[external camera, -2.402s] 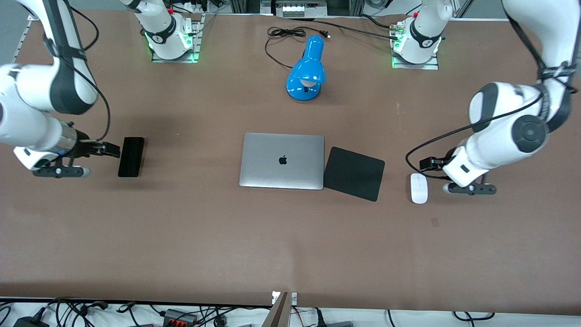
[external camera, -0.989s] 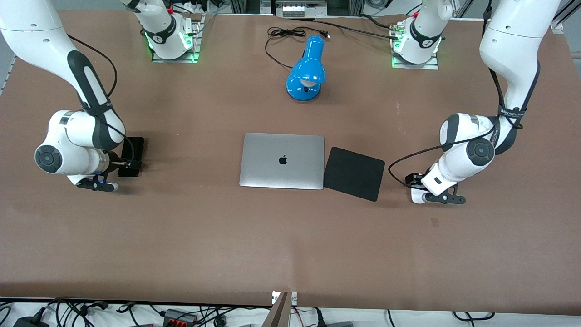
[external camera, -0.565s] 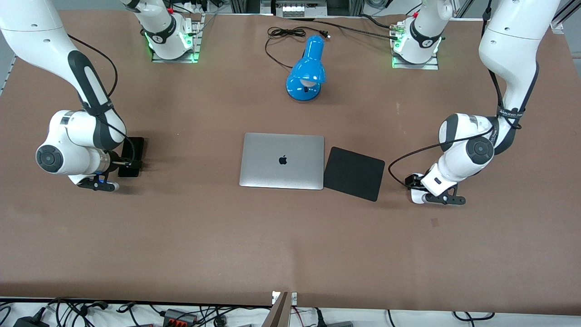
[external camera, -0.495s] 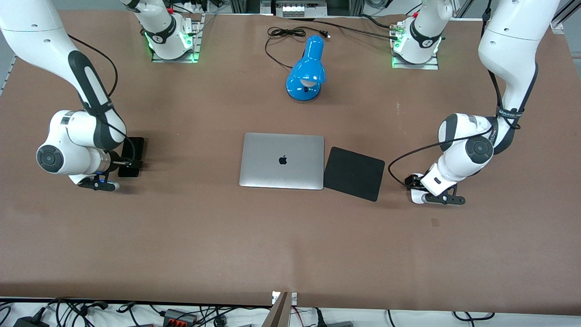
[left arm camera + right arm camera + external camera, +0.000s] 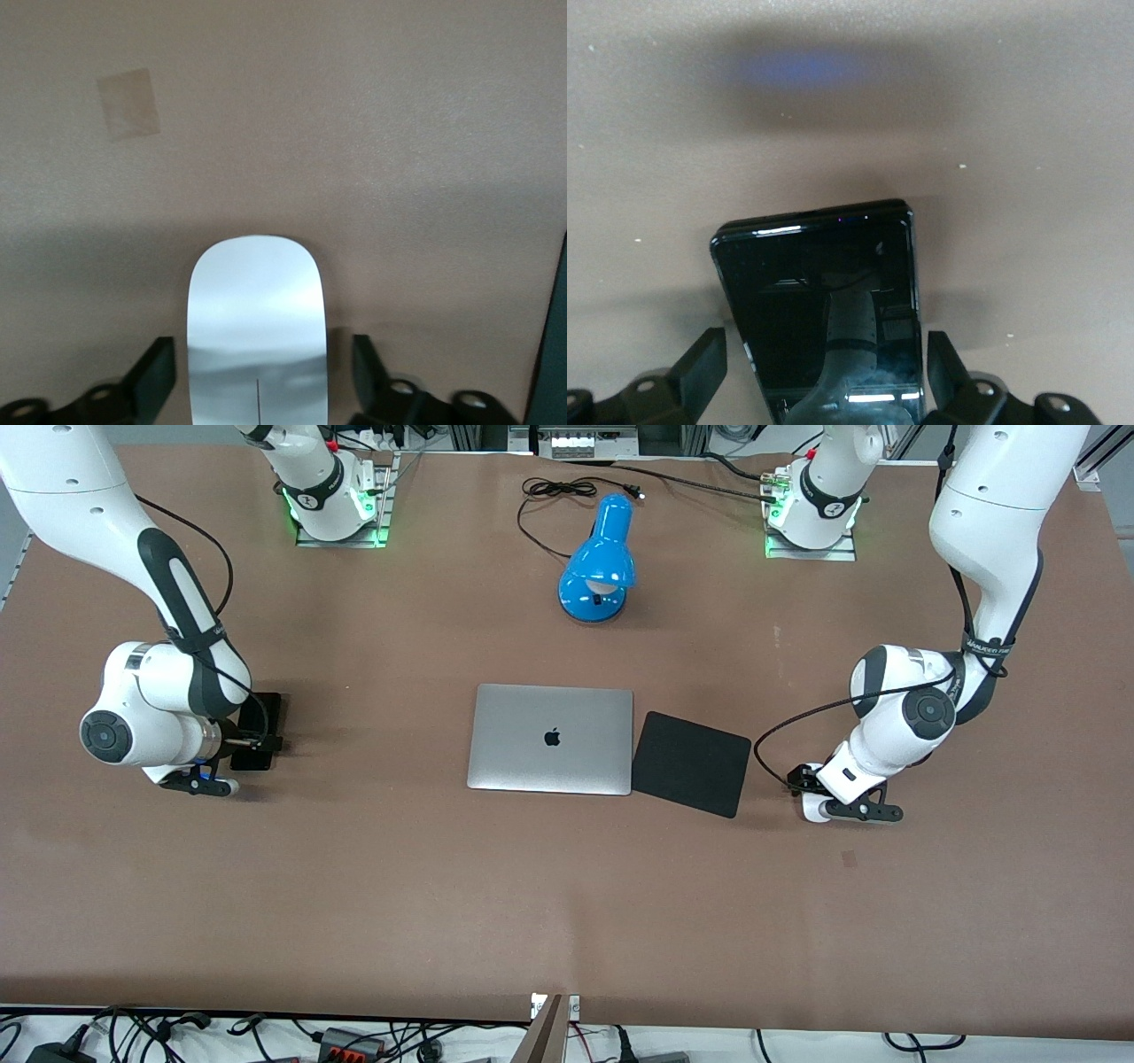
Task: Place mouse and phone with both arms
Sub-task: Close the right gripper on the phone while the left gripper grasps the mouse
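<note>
My right gripper should close now and would hold the black phone, its sides between my fingers.
The white mouse (image 5: pixel 809 809) lies on the brown table toward the left arm's end, mostly covered by the left arm's hand. In the left wrist view the mouse (image 5: pixel 257 310) sits between the spread fingers of my left gripper (image 5: pixel 263 354), with a gap on each side. My left gripper (image 5: pixel 804 790) is low over it. The black phone (image 5: pixel 269 710) lies toward the right arm's end. My right gripper (image 5: pixel 257 742) is low over its nearer end. In the right wrist view the phone (image 5: pixel 819 283) lies between the open fingers of my right gripper (image 5: pixel 824 350), untouched.
A closed silver laptop (image 5: pixel 550 739) lies mid-table with a black mouse pad (image 5: pixel 691 763) beside it, between laptop and mouse. A blue desk lamp (image 5: pixel 600 562) and its cable (image 5: pixel 567 489) lie farther from the camera. A small tape patch (image 5: pixel 850 858) is nearer than the mouse.
Both arms came down from beside their things to straddle them: the left gripper over the mouse, the right over the phone. In the last second they shifted only slightly.
</note>
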`<act>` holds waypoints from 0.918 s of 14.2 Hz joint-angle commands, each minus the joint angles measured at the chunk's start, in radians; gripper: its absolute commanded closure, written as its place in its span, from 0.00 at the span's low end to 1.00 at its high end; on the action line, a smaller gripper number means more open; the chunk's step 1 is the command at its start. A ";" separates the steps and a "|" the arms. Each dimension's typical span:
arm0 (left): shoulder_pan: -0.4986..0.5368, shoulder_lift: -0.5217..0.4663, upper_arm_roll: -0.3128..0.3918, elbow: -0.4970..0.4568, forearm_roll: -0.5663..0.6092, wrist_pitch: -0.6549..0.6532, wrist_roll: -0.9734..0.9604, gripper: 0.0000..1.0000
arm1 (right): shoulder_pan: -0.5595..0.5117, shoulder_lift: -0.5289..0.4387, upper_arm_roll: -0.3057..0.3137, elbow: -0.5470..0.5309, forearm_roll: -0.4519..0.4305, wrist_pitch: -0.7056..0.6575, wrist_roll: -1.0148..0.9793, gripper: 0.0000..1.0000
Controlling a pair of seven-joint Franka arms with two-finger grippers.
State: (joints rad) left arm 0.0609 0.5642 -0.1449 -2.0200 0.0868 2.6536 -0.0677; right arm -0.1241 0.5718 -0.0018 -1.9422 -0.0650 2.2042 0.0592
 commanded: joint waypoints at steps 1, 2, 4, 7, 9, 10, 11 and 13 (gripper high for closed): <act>0.003 -0.010 0.001 -0.014 0.028 0.016 0.014 0.26 | -0.002 -0.004 0.006 -0.015 -0.018 -0.001 0.017 0.00; 0.003 -0.010 0.001 -0.014 0.028 0.016 0.014 0.26 | -0.002 -0.004 0.006 -0.018 -0.018 -0.003 0.014 0.00; 0.003 -0.010 0.001 -0.014 0.028 0.014 0.014 0.34 | -0.002 -0.006 0.008 -0.020 -0.018 -0.007 0.010 0.12; 0.002 -0.015 0.001 -0.010 0.028 0.002 0.014 0.46 | 0.000 -0.010 0.009 -0.018 -0.018 -0.040 0.004 0.50; -0.006 -0.027 -0.013 0.033 0.028 -0.099 0.008 0.46 | 0.000 -0.015 0.011 -0.017 -0.018 -0.052 0.002 0.67; -0.019 -0.044 -0.019 0.073 0.028 -0.200 0.003 0.46 | -0.002 -0.015 0.011 -0.015 -0.018 -0.063 -0.002 0.70; -0.039 -0.052 -0.036 0.137 0.028 -0.324 -0.001 0.46 | -0.002 -0.018 0.011 -0.012 -0.018 -0.073 -0.015 0.74; -0.071 -0.050 -0.074 0.222 0.024 -0.492 -0.051 0.47 | -0.002 -0.035 0.012 -0.009 -0.018 -0.089 -0.025 0.76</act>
State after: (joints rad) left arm 0.0263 0.5315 -0.1893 -1.8793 0.0871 2.3133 -0.0700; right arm -0.1224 0.5652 0.0026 -1.9488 -0.0651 2.1536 0.0495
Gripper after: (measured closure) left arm 0.374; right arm 0.203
